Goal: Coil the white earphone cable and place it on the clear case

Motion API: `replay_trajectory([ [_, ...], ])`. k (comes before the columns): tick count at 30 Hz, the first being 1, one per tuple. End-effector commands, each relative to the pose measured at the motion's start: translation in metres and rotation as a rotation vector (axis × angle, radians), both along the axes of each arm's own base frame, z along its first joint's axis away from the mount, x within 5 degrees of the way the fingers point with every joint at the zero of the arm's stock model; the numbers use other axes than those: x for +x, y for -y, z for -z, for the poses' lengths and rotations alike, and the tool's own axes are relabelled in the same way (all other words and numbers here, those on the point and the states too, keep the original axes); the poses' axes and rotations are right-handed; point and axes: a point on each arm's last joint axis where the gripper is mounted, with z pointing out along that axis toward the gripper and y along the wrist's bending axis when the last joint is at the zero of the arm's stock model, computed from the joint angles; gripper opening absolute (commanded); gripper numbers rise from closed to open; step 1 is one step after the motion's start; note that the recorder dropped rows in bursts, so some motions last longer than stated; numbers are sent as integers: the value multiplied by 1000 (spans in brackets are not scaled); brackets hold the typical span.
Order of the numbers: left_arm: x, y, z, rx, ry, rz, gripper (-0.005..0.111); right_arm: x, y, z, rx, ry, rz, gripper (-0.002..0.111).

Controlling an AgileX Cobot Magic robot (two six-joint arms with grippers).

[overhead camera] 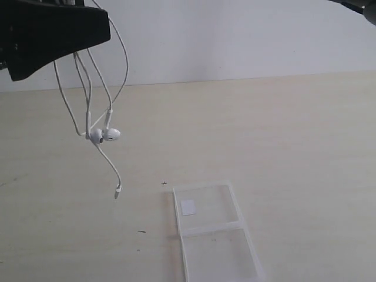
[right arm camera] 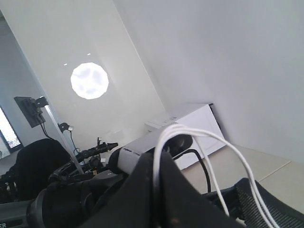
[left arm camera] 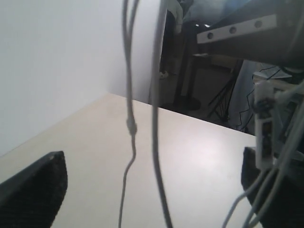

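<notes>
My left gripper will next grab the white cable by the middle of its looped strands, to gather the earphone cable (overhead camera: 88, 88) into a coil.
The white earphone cable (overhead camera: 88, 88) hangs in loose loops from a black gripper body (overhead camera: 53, 32) at the upper left, above the table. Its two earbuds (overhead camera: 106, 135) dangle together and the plug end (overhead camera: 117, 192) hangs lowest. The clear case (overhead camera: 214, 235) lies flat and opened out near the front edge, with a white sticker (overhead camera: 188, 207). My right gripper (right arm camera: 159, 164) points sideways, shut on a loop of the cable (right arm camera: 209, 142). My left gripper (left arm camera: 152, 166) is open wide. Cable strands (left arm camera: 156, 118) hang between its fingers, and the inline remote (left arm camera: 263, 128) sits by one finger (left arm camera: 270, 190).
The pale wooden table (overhead camera: 294, 147) runs back to a white wall (overhead camera: 235, 35). A dark arm part (overhead camera: 361, 7) shows at the top right corner. Stands and equipment (left arm camera: 213, 57) sit beyond the table's far edge in the left wrist view.
</notes>
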Motion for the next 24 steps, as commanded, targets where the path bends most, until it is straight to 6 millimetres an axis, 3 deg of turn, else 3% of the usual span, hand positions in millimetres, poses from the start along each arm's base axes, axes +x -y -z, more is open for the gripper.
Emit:
replay_trajectory([
  [1, 5, 2, 3, -42, -8, 13, 94, -1, -1, -3, 10, 12, -9, 0],
  [15, 13, 5, 11, -72, -28, 55, 93, -2, -1, -2, 7, 20, -16, 0],
  [17, 14, 5, 12, -72, -34, 54, 88, -2, -1, -2, 7, 20, -16, 0],
  [22, 16, 5, 14, -73, -43, 60, 56, -2, -1, -2, 7, 20, -16, 0],
  [24, 17, 5, 15, -70, -42, 60, 50, -2, -1, -2, 7, 20, -16, 0],
])
